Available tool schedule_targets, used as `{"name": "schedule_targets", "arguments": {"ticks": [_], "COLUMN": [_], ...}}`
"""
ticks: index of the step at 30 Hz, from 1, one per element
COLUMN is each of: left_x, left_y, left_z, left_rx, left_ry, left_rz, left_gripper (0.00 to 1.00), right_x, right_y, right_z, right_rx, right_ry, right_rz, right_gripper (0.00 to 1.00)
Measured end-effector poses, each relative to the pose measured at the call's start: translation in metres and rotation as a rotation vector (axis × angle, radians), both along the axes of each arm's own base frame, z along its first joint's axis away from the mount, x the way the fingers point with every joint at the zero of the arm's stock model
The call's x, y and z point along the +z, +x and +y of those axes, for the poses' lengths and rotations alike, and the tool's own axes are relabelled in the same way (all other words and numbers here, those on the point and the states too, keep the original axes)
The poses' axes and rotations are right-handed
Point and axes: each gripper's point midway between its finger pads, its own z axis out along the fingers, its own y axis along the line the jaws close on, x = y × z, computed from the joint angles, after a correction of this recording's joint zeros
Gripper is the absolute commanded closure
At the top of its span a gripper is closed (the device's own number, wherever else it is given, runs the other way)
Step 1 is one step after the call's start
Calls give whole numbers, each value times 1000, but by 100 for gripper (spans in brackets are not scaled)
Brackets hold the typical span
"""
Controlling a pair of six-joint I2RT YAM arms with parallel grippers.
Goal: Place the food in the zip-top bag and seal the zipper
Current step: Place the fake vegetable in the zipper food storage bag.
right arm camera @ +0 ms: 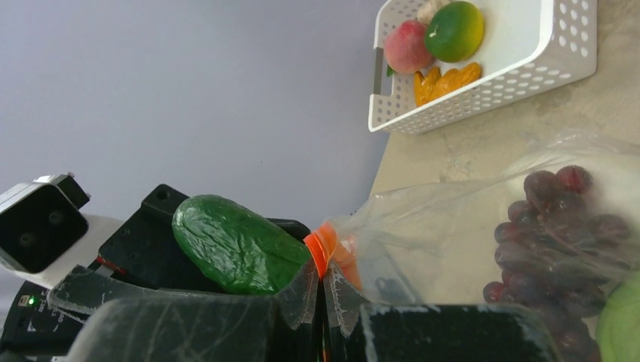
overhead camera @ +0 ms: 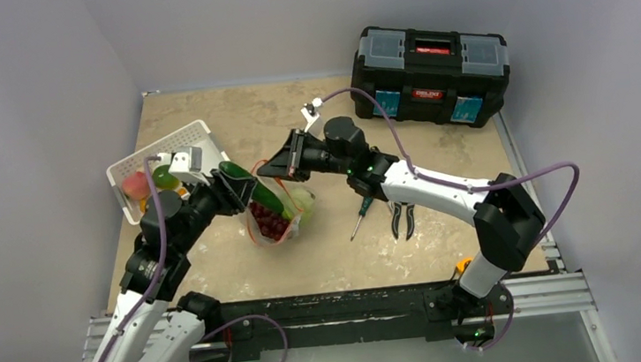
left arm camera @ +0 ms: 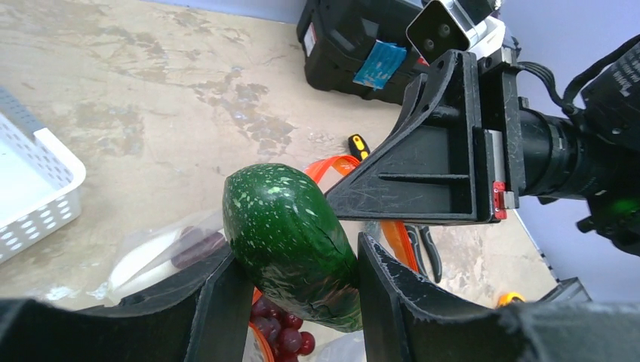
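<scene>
My left gripper needs to move the cucumber (left arm camera: 290, 237) about 6 cm down and about 3 cm to the right before it opens. Only the cucumber's lower end is over the bag's opening, so it would catch on the bag's rim if I let go now.
My left gripper (overhead camera: 238, 187) is shut on the dark green cucumber (left arm camera: 290, 237), holding it tilted over the mouth of the zip-top bag (overhead camera: 277, 205). The cucumber also shows in the right wrist view (right arm camera: 234, 245). My right gripper (overhead camera: 284, 165) is shut on the bag's orange-red zipper strip (right arm camera: 321, 249) and holds the mouth up. Dark red grapes (overhead camera: 267, 219) and a pale green item (overhead camera: 303, 202) lie inside the bag. The grapes also show in the wrist views (left arm camera: 283, 332) (right arm camera: 558, 219). A pink-red peach (right arm camera: 406, 47) and a green round fruit (right arm camera: 454, 30) lie in the basket.
A white slotted basket (overhead camera: 199, 139) stands at the back left, also holding an orange piece (right arm camera: 445, 81). A screwdriver (overhead camera: 360, 215) and pliers (overhead camera: 403, 217) lie right of the bag. A black toolbox (overhead camera: 431, 73) stands at the back right.
</scene>
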Motion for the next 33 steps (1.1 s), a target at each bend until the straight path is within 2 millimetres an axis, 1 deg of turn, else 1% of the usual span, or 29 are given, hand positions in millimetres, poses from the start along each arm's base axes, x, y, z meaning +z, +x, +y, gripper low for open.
{"name": "schedule_targets", "arguments": {"ticks": [3,7,12,14,17,21,26,33], "left_x": [-7,-24,-42,-48,-56,-60,-66,-66], "left_y": [-3,-4,-3,-3,-3,-2,-2,-5], "left_z": [4,4,-1,-5,-10,-14,-22,-33], "left_rx": [10,8,-9,-20,-34,-41,-69,-115], "left_ry": [14,30,26,5,-23,-48,-73,-105], "left_rz": [0,31,75,88,109,137,193,240], "left_gripper": [100,100,100,100,95,88,87,82], "right_x": [0,2,2,3,4,0,-1,-6], "right_y": [-5,-7,3,9,14,16,16,16], "right_z": [10,16,16,19,23,25,25,23], "right_rx": [-28,-70,-137,-153,-163,-168,-168,-172], "right_ry": [-22,-31,-44,-44,-41,-47,-49,-60], "right_rz": [33,70,100,106,111,115,116,119], "right_gripper": [100,100,100,100,100,100,100,100]}}
